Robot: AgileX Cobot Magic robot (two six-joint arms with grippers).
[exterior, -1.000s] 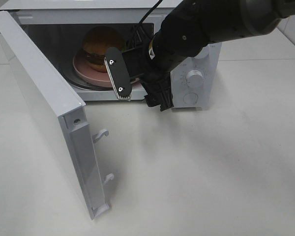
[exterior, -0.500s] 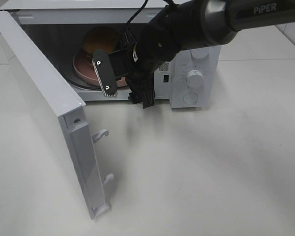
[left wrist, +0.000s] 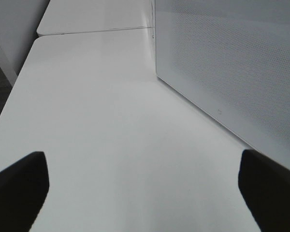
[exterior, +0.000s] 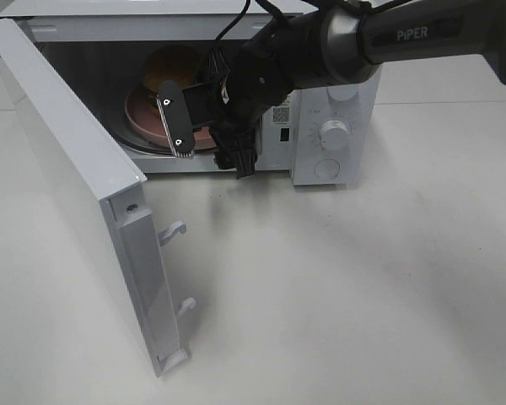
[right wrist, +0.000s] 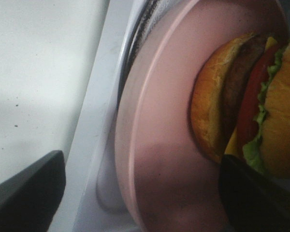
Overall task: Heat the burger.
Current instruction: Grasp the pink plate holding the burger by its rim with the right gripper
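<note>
Next, the right gripper grabs the pink plate by its rim (right wrist: 130, 159) to bring the heated burger (right wrist: 246, 101) out of the microwave.
The burger (exterior: 173, 66), with a golden-tan bun, sits on a pink plate (exterior: 140, 114) inside the open microwave (exterior: 354, 101). My right gripper (exterior: 212, 157) reaches across to the front of the cavity, just before the plate's near rim. In the right wrist view the burger (right wrist: 241, 116) shows lettuce, tomato and patty on the plate (right wrist: 164, 145). There the right gripper (right wrist: 142, 193) is open, with a dark finger on each side of the plate's edge and nothing clamped. My left gripper (left wrist: 144, 191) is open over bare table and does not show in the exterior view.
The microwave door (exterior: 67, 169) swings out wide to the front left, its latch hooks (exterior: 175, 229) pointing into the table's middle. The control panel with two knobs (exterior: 333, 132) is on the microwave's right. Beside the left gripper stands the door's perforated panel (left wrist: 232, 63).
The right arm has swung left and in toward the microwave opening, bringing its gripper from close beside the plate up to the plate's rim. The burger and the door have not moved.
</note>
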